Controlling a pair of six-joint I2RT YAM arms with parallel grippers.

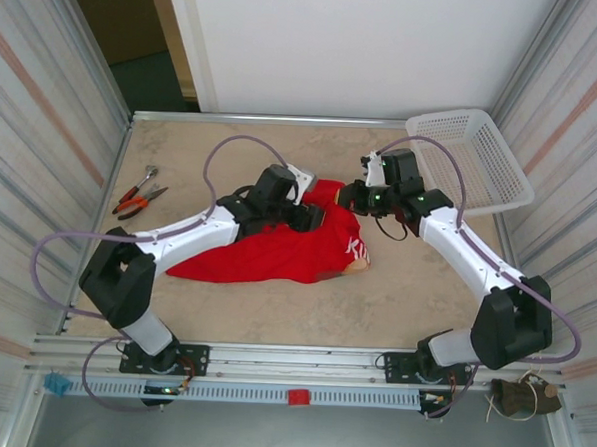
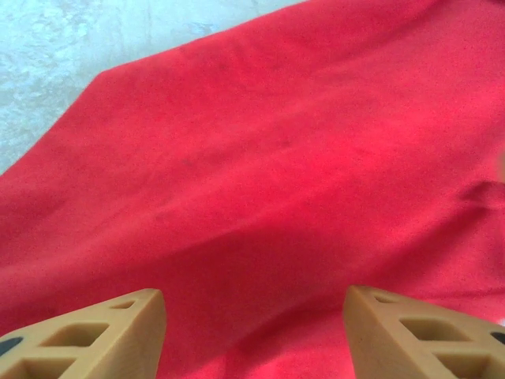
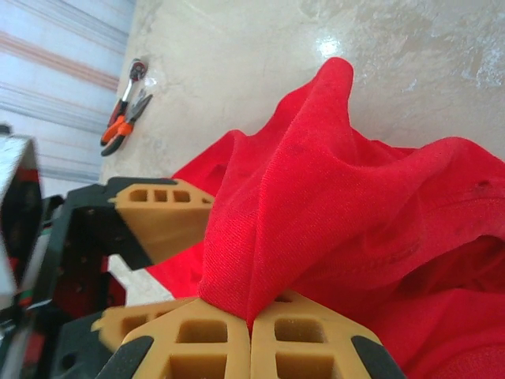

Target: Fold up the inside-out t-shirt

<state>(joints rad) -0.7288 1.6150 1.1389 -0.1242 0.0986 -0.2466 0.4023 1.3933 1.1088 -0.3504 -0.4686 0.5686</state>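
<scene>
The robot will next grab the inside-out t-shirt near its top edge (image 1: pixel 324 211) (image 2: pixel 256 306) with its left gripper, beside its right gripper, so both can open it for folding.
The inside-out t-shirt (image 1: pixel 277 250) is a bright red cloth lying rumpled in the middle of the table, with white lettering at its right edge. My right gripper (image 3: pixel 251 320) is shut on a raised fold of the t-shirt (image 3: pixel 316 181), pinching it up into a peak. In the top view that gripper (image 1: pixel 348 198) sits at the shirt's upper right corner. My left gripper (image 2: pixel 252 304) stands open just above the red cloth (image 2: pixel 276 158), nothing between its tan fingers. From above, the left gripper (image 1: pixel 314 216) is close beside the right one, over the shirt's top edge.
A white mesh basket (image 1: pixel 472 158) stands at the back right corner. Orange-handled pliers (image 1: pixel 140 193) and a small ratchet lie at the left of the table, also seen as pliers (image 3: pixel 126 118) in the right wrist view. Striped walls close in both sides.
</scene>
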